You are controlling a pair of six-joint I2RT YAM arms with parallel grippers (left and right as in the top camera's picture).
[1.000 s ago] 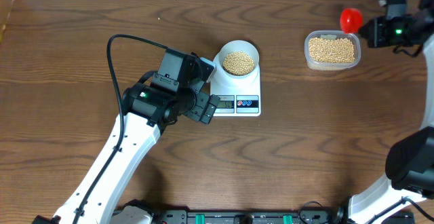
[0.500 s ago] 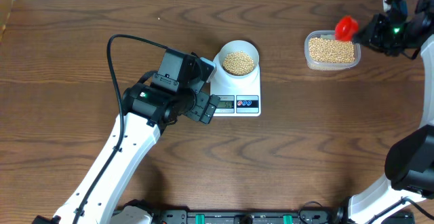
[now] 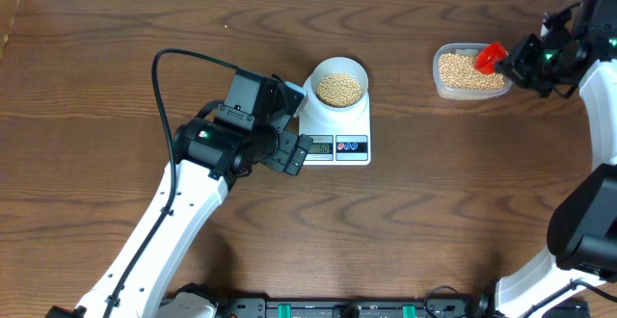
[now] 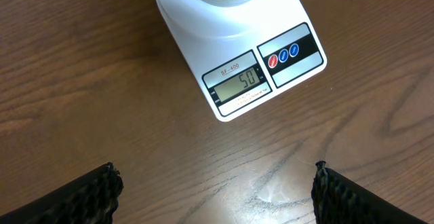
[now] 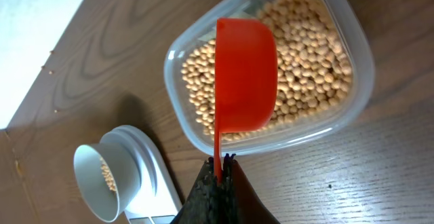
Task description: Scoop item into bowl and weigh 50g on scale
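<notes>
The red scoop's head (image 3: 490,59) (image 5: 245,78) hangs beyond my gripper's fingers, inside the clear tub's rim and over beans. My right gripper should now release the scoop.
The white scale (image 3: 349,125) carries the white bowl (image 3: 338,85), which holds a heap of tan beans (image 3: 339,89). In the left wrist view the scale's display (image 4: 239,81) reads 50. My left gripper (image 4: 215,178) stands open over bare table just in front of the scale, nothing between its fingers. My right gripper (image 5: 220,159) is shut on the thin handle of a red scoop (image 5: 244,75). The scoop (image 3: 489,56) hangs over the beans (image 5: 308,61) in the clear tub (image 5: 298,134); no beans show on it.
The clear tub (image 3: 440,85) sits at the far right of the wooden table, well apart from the scale. A black cable (image 3: 164,63) loops over the left arm. The table's back edge runs close behind the tub.
My right gripper has moved the red scoop frontward and slightly left, over the beans. The left arm, bowl and scale have stayed still.
</notes>
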